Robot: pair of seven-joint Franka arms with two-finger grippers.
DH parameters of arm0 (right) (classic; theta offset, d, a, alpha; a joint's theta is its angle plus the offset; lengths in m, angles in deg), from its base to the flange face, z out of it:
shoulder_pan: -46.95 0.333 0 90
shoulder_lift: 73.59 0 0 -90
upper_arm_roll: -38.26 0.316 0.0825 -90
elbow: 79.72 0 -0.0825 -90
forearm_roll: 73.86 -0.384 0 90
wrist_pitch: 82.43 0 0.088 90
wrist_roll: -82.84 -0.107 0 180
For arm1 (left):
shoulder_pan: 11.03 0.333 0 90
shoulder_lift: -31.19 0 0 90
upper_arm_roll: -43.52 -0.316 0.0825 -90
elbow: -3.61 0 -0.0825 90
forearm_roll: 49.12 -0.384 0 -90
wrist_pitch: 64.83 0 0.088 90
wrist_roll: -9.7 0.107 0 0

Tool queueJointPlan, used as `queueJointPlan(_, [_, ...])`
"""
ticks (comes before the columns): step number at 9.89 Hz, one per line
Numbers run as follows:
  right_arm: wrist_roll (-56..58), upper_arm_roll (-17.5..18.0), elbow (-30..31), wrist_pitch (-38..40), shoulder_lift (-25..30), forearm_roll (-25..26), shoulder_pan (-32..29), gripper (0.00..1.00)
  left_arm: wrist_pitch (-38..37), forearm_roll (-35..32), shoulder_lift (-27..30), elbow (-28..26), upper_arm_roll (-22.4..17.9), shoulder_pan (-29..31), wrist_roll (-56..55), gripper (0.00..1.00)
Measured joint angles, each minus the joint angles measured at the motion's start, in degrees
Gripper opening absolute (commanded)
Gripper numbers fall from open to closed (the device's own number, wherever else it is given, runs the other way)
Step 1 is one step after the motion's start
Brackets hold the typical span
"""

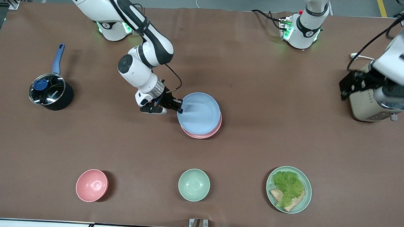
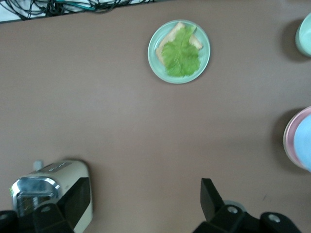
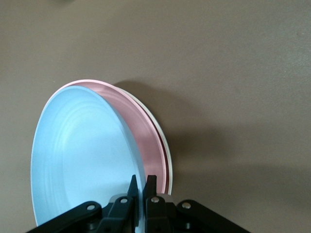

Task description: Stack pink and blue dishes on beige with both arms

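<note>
The light blue plate's lower edge (image 1: 201, 133) (image 3: 127, 128) is over the pink plate, inside the pink plate's rim, so my right gripper should release the light blue plate now.
The light blue plate (image 1: 199, 113) lies tilted on the pale pink plate (image 1: 208, 134) at the table's middle. My right gripper (image 1: 179, 107) is shut on the blue plate's rim at the edge toward the right arm's end. In the right wrist view the blue plate (image 3: 82, 155) leans on the pink plate (image 3: 148, 145), and a thin cream-beige rim (image 3: 164, 141) shows under the pink one. The right gripper (image 3: 141, 184) pinches the blue rim there. My left gripper (image 1: 362, 88) waits open, raised over the toaster at the left arm's end; in its wrist view the left gripper (image 2: 141, 204) holds nothing.
A toaster (image 1: 372, 105) stands under the left gripper. A black saucepan with glass lid (image 1: 49, 91) sits toward the right arm's end. Nearer the camera stand a deep pink bowl (image 1: 92, 185), a mint-green bowl (image 1: 194, 184) and a mint-green plate (image 1: 304, 198) with lettuce and bread.
</note>
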Motion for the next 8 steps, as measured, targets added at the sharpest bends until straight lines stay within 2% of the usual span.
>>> queueJointPlan(2, [0.0,0.0,0.0,-0.1,-0.3,0.0,0.0,0.22,-1.2,3.0,4.2,-4.7,-12.4,-7.2,4.7,1.00])
queueJointPlan(3, [0.0,0.0,0.0,-0.3,-0.5,0.0,0.0,0.42,-1.4,3.6,5.6,-6.6,-15.7,-8.7,5.6,1.00])
queueJointPlan(4, [0.0,0.0,0.0,-0.4,-0.8,0.0,0.0,0.74,-1.6,3.7,6.6,-7.4,-16.6,-8.8,5.8,1.00])
queueJointPlan(5, [0.0,-0.1,0.0,-0.6,-0.8,0.0,0.0,0.90,-1.6,3.7,7.2,-7.3,-16.8,-8.8,5.8,1.00])
queueJointPlan(6, [0.1,-0.1,-0.3,-0.9,-0.8,0.0,-0.1,1.00,-1.6,3.7,7.6,-7.1,-16.9,-8.8,5.8,1.00])
queueJointPlan(8, [0.3,-0.3,-1.9,1.7,1.4,0.0,-1.1,1.00,-1.6,3.8,7.8,-6.9,-16.8,-8.9,5.8,1.00])
